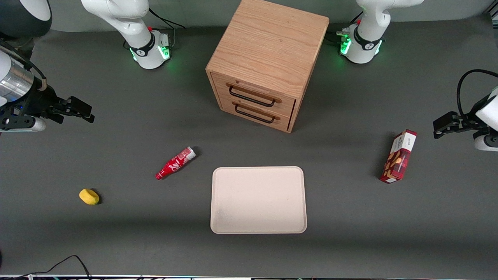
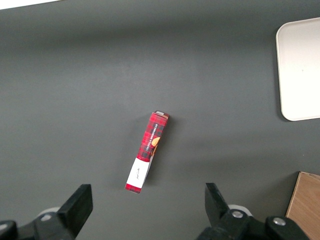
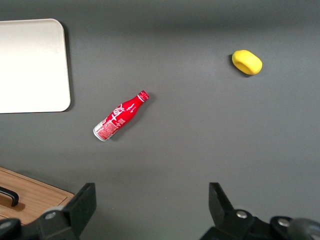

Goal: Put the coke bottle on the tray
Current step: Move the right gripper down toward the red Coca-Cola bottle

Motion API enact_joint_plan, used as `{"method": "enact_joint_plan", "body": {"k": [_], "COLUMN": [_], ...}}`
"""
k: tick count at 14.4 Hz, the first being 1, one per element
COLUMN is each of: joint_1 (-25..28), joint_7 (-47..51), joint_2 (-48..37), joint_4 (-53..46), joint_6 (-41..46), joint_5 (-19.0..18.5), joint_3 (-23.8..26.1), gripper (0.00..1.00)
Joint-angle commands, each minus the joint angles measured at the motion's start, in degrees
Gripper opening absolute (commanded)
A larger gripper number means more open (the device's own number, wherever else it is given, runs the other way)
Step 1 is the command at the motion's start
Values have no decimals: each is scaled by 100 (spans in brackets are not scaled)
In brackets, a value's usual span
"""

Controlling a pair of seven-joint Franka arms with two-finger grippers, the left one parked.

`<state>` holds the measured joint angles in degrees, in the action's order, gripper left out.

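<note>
I will next grab the coke bottle by its labeled body (image 1: 180, 161) with my right gripper, so that I can place the bottle on the tray (image 1: 258, 200).
The coke bottle (image 1: 176, 163) (image 3: 120, 116) lies on its side on the grey table, its red cap pointing nearer the front camera and its silvery base toward the cabinet. Beside it, apart from it, sits the cream-beige tray (image 1: 258, 200) (image 3: 31, 65) (image 2: 300, 70), with nothing on it. My right gripper (image 1: 79, 110) (image 3: 151, 200) hangs open above the table at the working arm's end, well away from the bottle and higher than it. Nothing is between its fingers (image 3: 82, 205).
A wooden two-drawer cabinet (image 1: 264, 62) stands farther from the front camera than the tray. A yellow lemon-like object (image 1: 89, 196) (image 3: 247, 62) lies nearer the camera than the bottle. A red snack box (image 1: 398, 156) (image 2: 147, 151) lies toward the parked arm's end.
</note>
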<state>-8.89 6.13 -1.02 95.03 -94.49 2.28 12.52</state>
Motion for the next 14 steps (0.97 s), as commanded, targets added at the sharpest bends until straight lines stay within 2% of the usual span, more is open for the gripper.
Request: {"method": "enact_joint_plan", "body": {"k": [1,8,10,12,14], "joint_1": [45,45,255,378,764], "joint_7": [46,64,204,1052,2334], "joint_2": [111,277,435,698,1049], "joint_4": [-143,-143,-222,-310,-319], "joint_6": [9,18,-17,-332,-578], "joint_5": [-105,-105,-53,-44,-61], "joint_3": [13,13,13,31,31], "gripper": [100,100,100,100,100]}}
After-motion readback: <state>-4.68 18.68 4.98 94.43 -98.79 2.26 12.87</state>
